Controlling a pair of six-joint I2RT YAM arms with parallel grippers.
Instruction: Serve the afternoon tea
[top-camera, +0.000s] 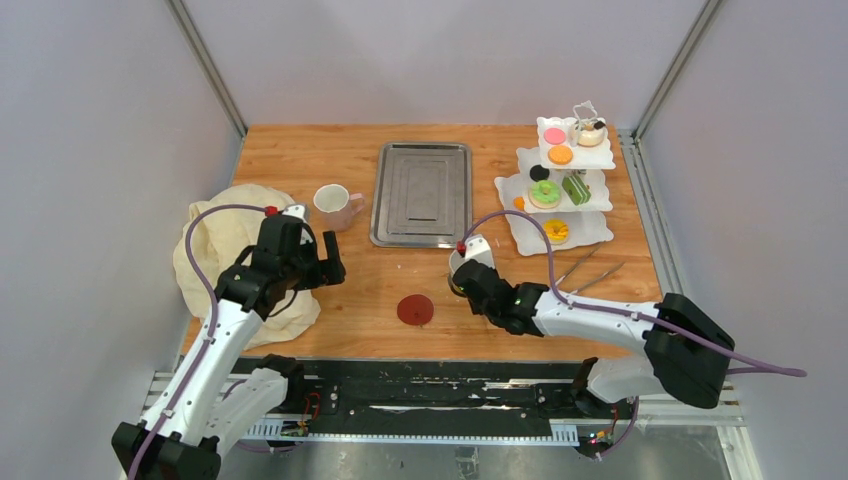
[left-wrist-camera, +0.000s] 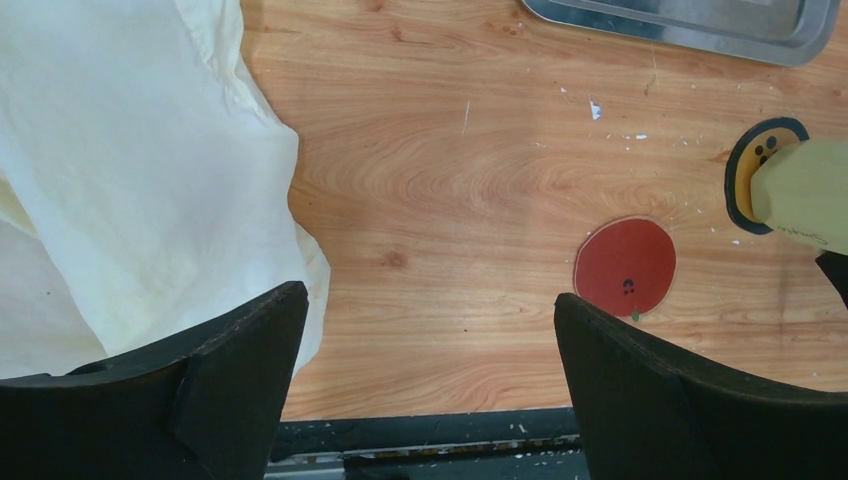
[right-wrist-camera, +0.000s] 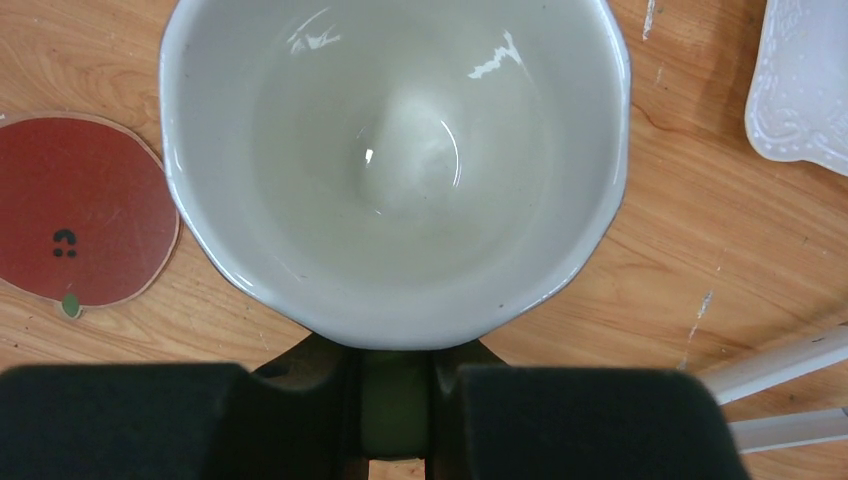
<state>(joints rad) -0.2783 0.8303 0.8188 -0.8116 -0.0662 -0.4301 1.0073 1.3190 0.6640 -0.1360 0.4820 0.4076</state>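
The mug's base is over the dark-rimmed orange coaster (left-wrist-camera: 742, 170), and the orange coaster's edge shows beside the mug's base. It is time for my right gripper to let go of the mug.
A pale mug (right-wrist-camera: 400, 160) fills the right wrist view, seen from above and empty. My right gripper (right-wrist-camera: 397, 385) is shut on its green handle. In the top view this mug (top-camera: 465, 262) is at a dark-rimmed orange coaster (left-wrist-camera: 742, 170); I cannot tell whether it rests on it. A red round coaster (top-camera: 415, 309) lies bare to its left. A second, pinkish mug (top-camera: 335, 205) stands left of the steel tray. The white tiered stand (top-camera: 585, 228) with colourful pastries is at the back right. My left gripper (top-camera: 325, 262) is open and empty above the table by the cloth.
A rectangular steel tray (top-camera: 422, 192) lies at the back centre. A cream cloth (top-camera: 235, 250) is bunched at the left under my left arm. Metal tongs (top-camera: 585, 270) lie in front of the stand, beside my right arm. The table's front edge (left-wrist-camera: 430, 415) is just below my left fingers.
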